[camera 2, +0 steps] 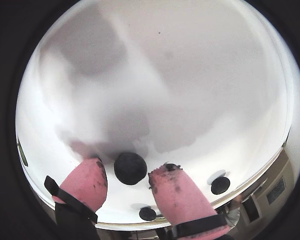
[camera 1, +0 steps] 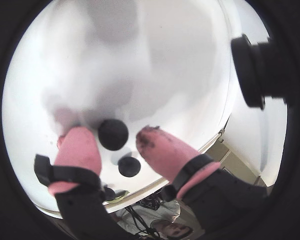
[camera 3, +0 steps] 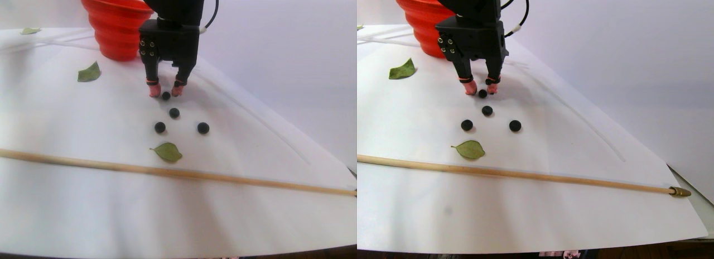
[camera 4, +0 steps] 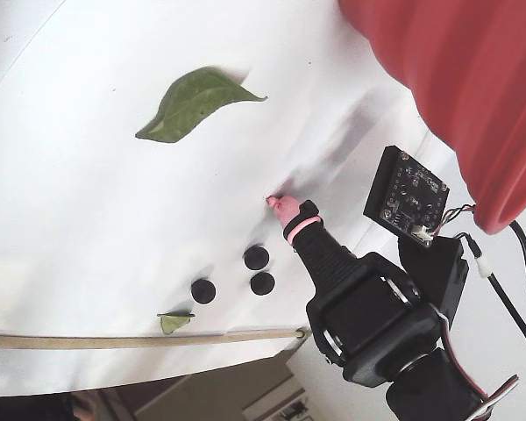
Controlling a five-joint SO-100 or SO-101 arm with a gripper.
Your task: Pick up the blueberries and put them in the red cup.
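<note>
I will put the blueberry in the red cup, so my gripper will grab the blueberry by its round middle (camera 1: pixel 113 134).
Several blueberries lie on the white sheet (camera 3: pixel 67 203). One blueberry (camera 1: pixel 113 134) (camera 2: pixel 130 168) (camera 3: pixel 165 95) sits on the sheet between my pink fingertips, with a small gap on each side. My gripper (camera 1: pixel 113 131) (camera 2: pixel 130 165) (camera 3: pixel 165 92) is open and low over the sheet, straddling that berry. Other blueberries (camera 3: pixel 174 113) (camera 3: pixel 160 126) (camera 3: pixel 203 128) lie just in front of it in the stereo pair view. The red cup (camera 3: pixel 114 22) (camera 4: pixel 456 88) stands upright just behind the arm. In the fixed view only one pink fingertip (camera 4: pixel 285 208) shows.
A long wooden stick (camera 3: pixel 178 173) crosses the sheet nearer the camera than the berries. One green leaf (camera 3: pixel 167 152) lies between the stick and the berries; another leaf (camera 3: pixel 89 73) (camera 4: pixel 193 101) lies left of the gripper. The sheet's near edge (camera 1: pixel 155 187) is in front of the berries.
</note>
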